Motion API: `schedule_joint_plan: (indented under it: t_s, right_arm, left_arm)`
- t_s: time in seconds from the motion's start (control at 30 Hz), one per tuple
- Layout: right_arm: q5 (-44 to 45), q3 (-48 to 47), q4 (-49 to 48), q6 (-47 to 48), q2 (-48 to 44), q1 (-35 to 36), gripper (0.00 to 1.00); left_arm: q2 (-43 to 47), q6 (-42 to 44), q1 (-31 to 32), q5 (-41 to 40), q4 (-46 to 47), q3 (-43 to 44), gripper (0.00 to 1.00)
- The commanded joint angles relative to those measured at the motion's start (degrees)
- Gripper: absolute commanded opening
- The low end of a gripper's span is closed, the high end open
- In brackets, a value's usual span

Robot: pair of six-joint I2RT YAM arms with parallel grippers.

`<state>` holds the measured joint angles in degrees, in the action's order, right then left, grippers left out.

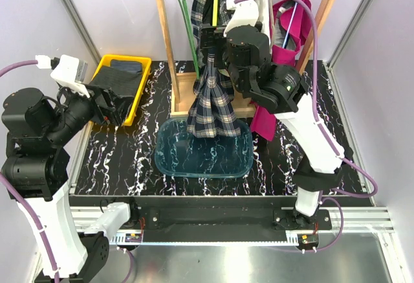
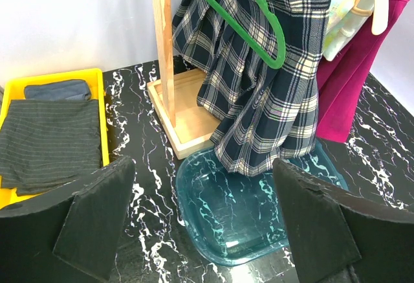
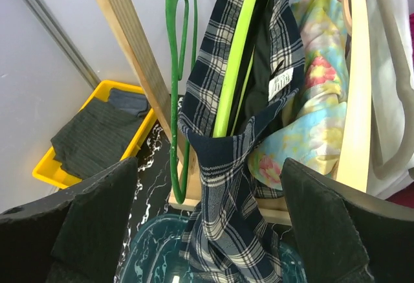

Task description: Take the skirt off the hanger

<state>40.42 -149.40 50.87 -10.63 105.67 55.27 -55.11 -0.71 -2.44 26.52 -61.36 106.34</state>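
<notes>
The lime-green hanger [image 1: 215, 3] needs to be grabbed next by its near arm with my right gripper, which leaves the hook and the skirt free. Then the skirt can be removed.
The navy plaid skirt [image 1: 211, 105] hangs from a lime-green hanger [image 1: 215, 3] on the wooden rack [image 1: 167, 37]. Its lower end rests in a teal tray [image 1: 171, 157]. My right gripper [image 1: 208, 38] is up at the rack, open. In the right wrist view the skirt [image 3: 229, 186] hangs between the wide-apart fingers [image 3: 97, 225] of the right gripper [image 3: 207, 228], with the lime-green hanger [image 3: 242, 50] just above. My left gripper [image 1: 108, 105] is open over the table's left side. In its view the left gripper [image 2: 207, 225] faces the skirt [image 2: 265, 101] and holds nothing.
An empty dark green hanger [image 1: 187, 27] hangs left of the skirt. A magenta garment [image 1: 284, 43], a floral one [image 3: 317, 101] and beige hangers [image 3: 354, 101] fill the rack's right side. A yellow bin [image 1: 143, 82] with folded dark clothes sits at back left.
</notes>
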Motion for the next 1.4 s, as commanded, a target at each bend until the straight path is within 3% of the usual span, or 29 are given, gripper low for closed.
schedule_joint_plan:
  t_s: [0.0,0.2,0.33,0.5,0.77,1.1,1.2,1.23,1.33,1.37]
  right_arm:
    - [0.09,1.74,-1.73,-0.01,-2.66,0.28,1.0]
    - [-3.59,4.47,-3.76,8.25,-2.4,-0.51,1.0]
    - [-3.68,-4.81,-3.32,10.1,2.25,-1.38,1.0]
    - [-7.28,-12.31,-4.63,9.58,7.35,-4.37,0.95]
    - [-13.52,-11.35,-9.65,6.25,12.1,-11.49,0.9]
    - [-16.16,-11.09,-14.04,5.01,17.55,-14.74,0.85]
    - [-16.52,-10.74,-14.66,5.18,17.91,-15.71,0.73]
    - [-16.61,-10.56,-14.75,5.18,17.99,-15.89,0.61]
    - [-16.17,-9.86,-15.27,5.8,17.91,-16.33,0.41]
    - [-15.82,-9.77,-15.62,6.32,17.82,-16.42,0.26]
  left_arm:
    - [0.18,-0.34,0.06,0.28,3.27,0.0,0.91]
    - [1.32,0.36,-0.02,-0.16,3.36,-1.31,0.91]
    - [2.02,0.36,0.06,-0.07,3.53,-2.28,0.91]
    - [2.47,0.36,-0.02,-0.33,3.97,-3.51,0.91]
    - [4.4,0.36,-0.02,-0.86,5.46,-6.32,0.91]
    - [5.63,0.36,-0.02,-0.77,8.63,-12.12,0.91]
    - [6.24,0.36,-0.02,-1.21,9.51,-13.88,0.91]
    - [6.33,0.36,-0.02,-1.47,9.86,-14.23,0.91]
    - [6.86,0.36,0.06,-1.91,10.56,-15.55,0.91]
    - [6.95,1.58,-0.02,-2.09,10.74,-15.81,0.91]
